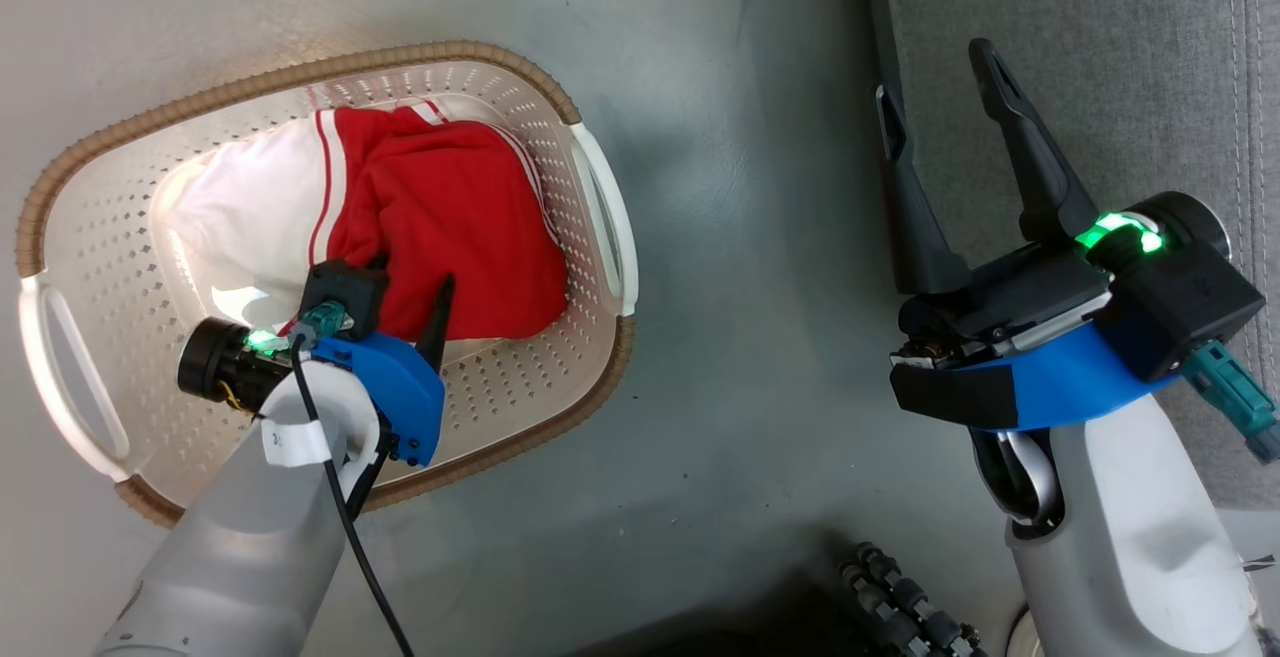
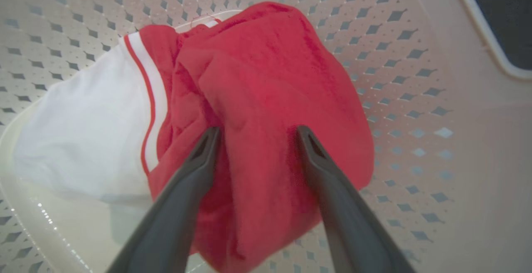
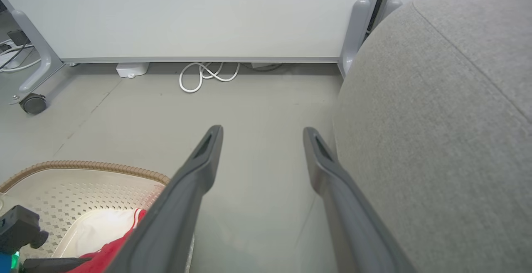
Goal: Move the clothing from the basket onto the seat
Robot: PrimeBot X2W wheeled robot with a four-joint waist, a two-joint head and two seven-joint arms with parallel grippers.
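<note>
A raised fold stands up in the red clothing while its white panel (image 1: 252, 213) lies flat. My left gripper takes hold of that upper fold (image 1: 411, 285) next.
The cream basket (image 1: 500, 387) with a brown rim stands on the floor at the left. In it lies the clothing (image 1: 450, 227), a red garment bunched beside white panels with red stripes. My left gripper (image 1: 410, 287) reaches down into the basket. In the left wrist view it (image 2: 257, 134) is open, its fingertips pressed into the red clothing (image 2: 266, 69) on either side of a fold. My right gripper (image 1: 935, 77) hangs open and holds nothing at the left edge of the grey seat (image 1: 1100, 57). In the right wrist view it (image 3: 262, 134) spans bare floor beside the seat (image 3: 436, 119).
Grey floor (image 1: 760, 237) separates basket and seat. A white panel on castor legs (image 3: 199, 15) stands beyond, with a coiled white cable (image 3: 208, 75) at its foot. Dark ribbed parts (image 1: 900, 597) show at the head view's bottom edge. The basket (image 3: 83, 167) sits left of my right gripper.
</note>
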